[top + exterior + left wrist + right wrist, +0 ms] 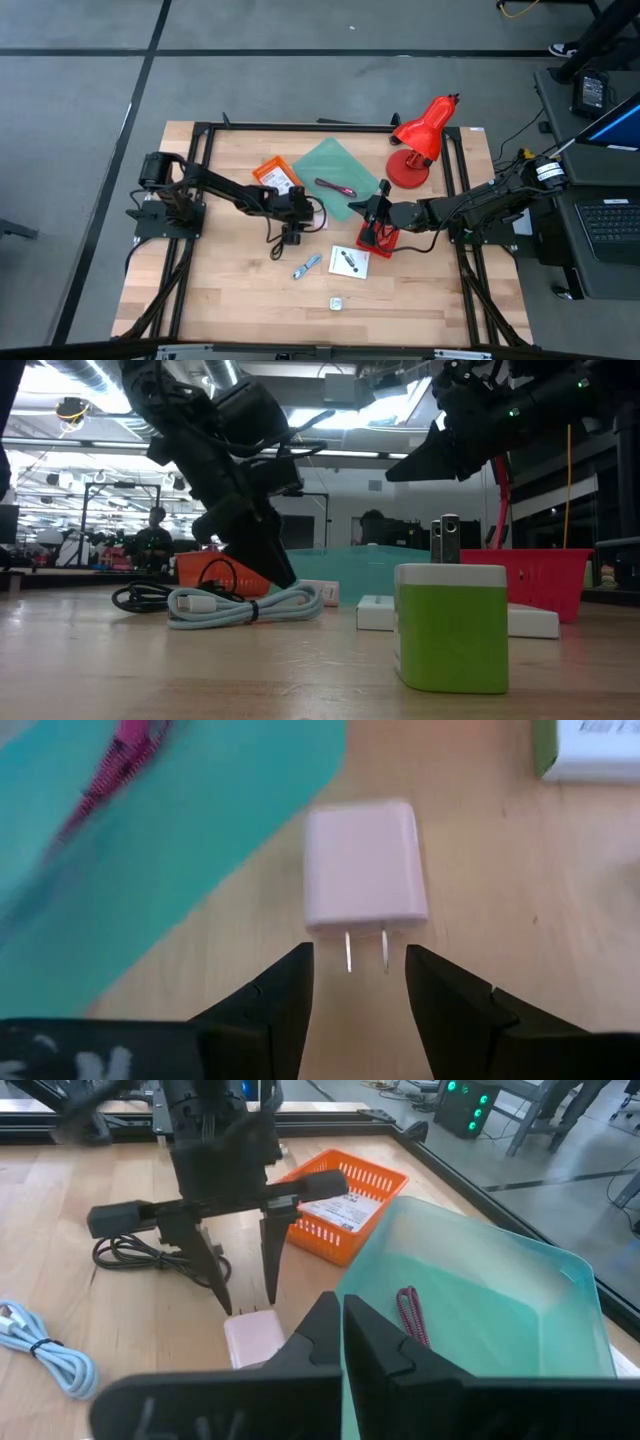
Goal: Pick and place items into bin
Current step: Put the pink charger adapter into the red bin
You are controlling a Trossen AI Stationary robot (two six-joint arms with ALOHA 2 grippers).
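Observation:
The pink plug block's body (364, 865) should stay free to go on to the bin, so the left gripper should next grab the block by its metal prongs.
A small pink plug block (365, 865) with two metal prongs lies flat on the wooden table beside the teal bin (480, 1310). My left gripper (358, 970) is open and slants down, one finger on each side of the prongs, touching nothing. The right wrist view shows the same gripper (248, 1305) standing over the block (250, 1338). A maroon cable (408, 1315) lies in the bin. My right gripper (340, 1330) is shut and empty, hovering by the bin's near right edge (372, 208). A black cable (130, 1250) and a blue-white cable (40, 1350) lie on the table.
An orange basket (275, 178) holding a printed packet stands left of the bin. A red basket (378, 238) sits under my right arm, with a white card (348, 262) and a small pale square (337, 302) nearer the front. A red desk lamp (420, 140) stands at the back right.

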